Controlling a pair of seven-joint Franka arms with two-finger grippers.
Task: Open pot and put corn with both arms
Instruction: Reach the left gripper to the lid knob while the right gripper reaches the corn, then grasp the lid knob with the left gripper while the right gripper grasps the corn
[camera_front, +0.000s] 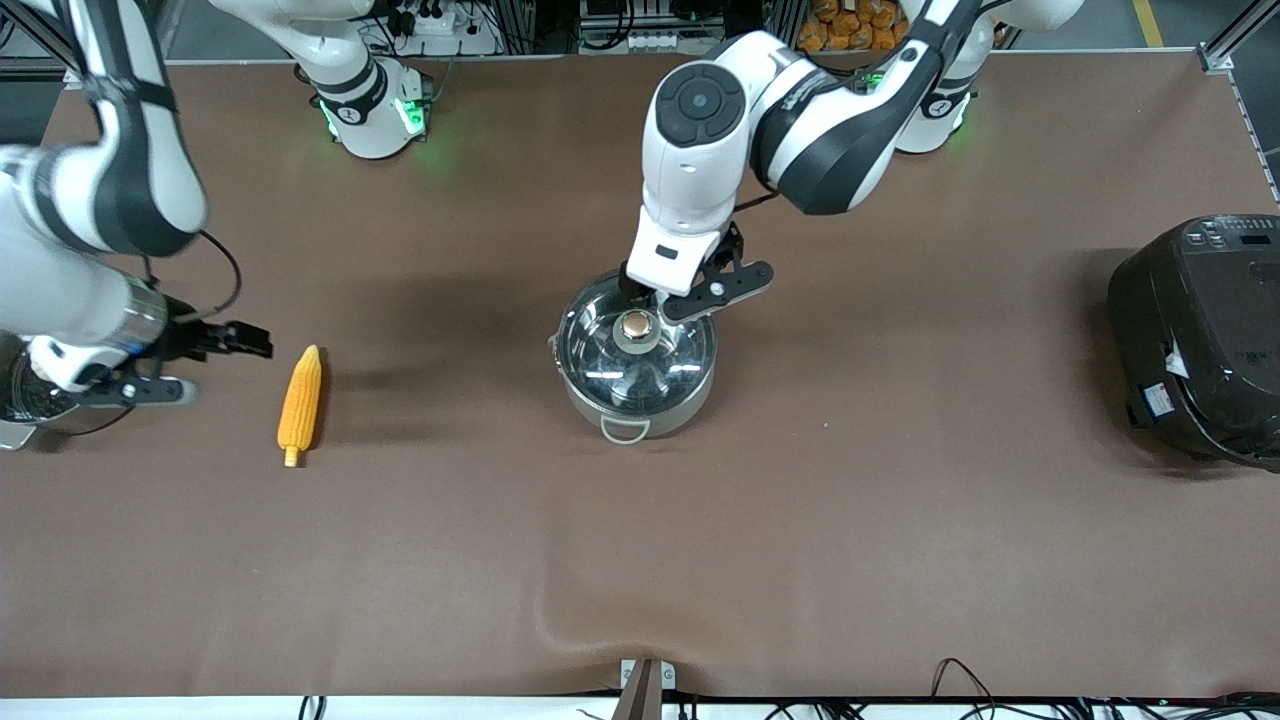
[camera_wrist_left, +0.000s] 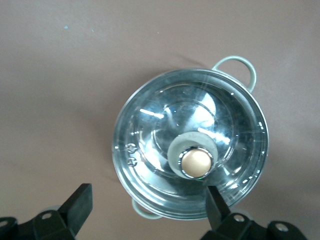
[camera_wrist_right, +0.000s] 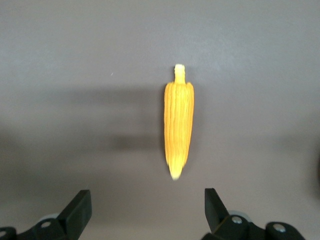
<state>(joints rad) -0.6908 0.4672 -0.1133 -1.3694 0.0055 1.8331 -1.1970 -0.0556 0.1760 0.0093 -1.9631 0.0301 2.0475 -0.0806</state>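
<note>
I need to grab the corn (camera_front: 312, 365) around its middle with my right gripper next, to put it into the steel pot (camera_front: 668, 412).
The steel pot (camera_front: 668, 412) stands mid-table with its glass lid (camera_front: 600, 352) on and the copper knob (camera_front: 635, 325) on top. My left gripper (camera_front: 650, 302) hangs open just above the lid, by the knob on the side toward the robot bases. In the left wrist view the pot (camera_wrist_left: 150, 150) and knob (camera_wrist_left: 196, 162) lie ahead of the open left gripper (camera_wrist_left: 147, 207), one finger (camera_wrist_left: 215, 204) close by the knob. The corn (camera_front: 300, 402) lies on the table toward the right arm's end. My right gripper (camera_front: 228, 368) is open beside it; the corn (camera_wrist_right: 178, 125) lies ahead of the right gripper (camera_wrist_right: 146, 210).
A large black rice cooker (camera_front: 1200, 335) stands at the left arm's end of the table. Another steel pot (camera_front: 18, 405) shows partly under the right arm at the table's edge. The brown cloth has a fold (camera_front: 600, 625) at the edge nearest the camera.
</note>
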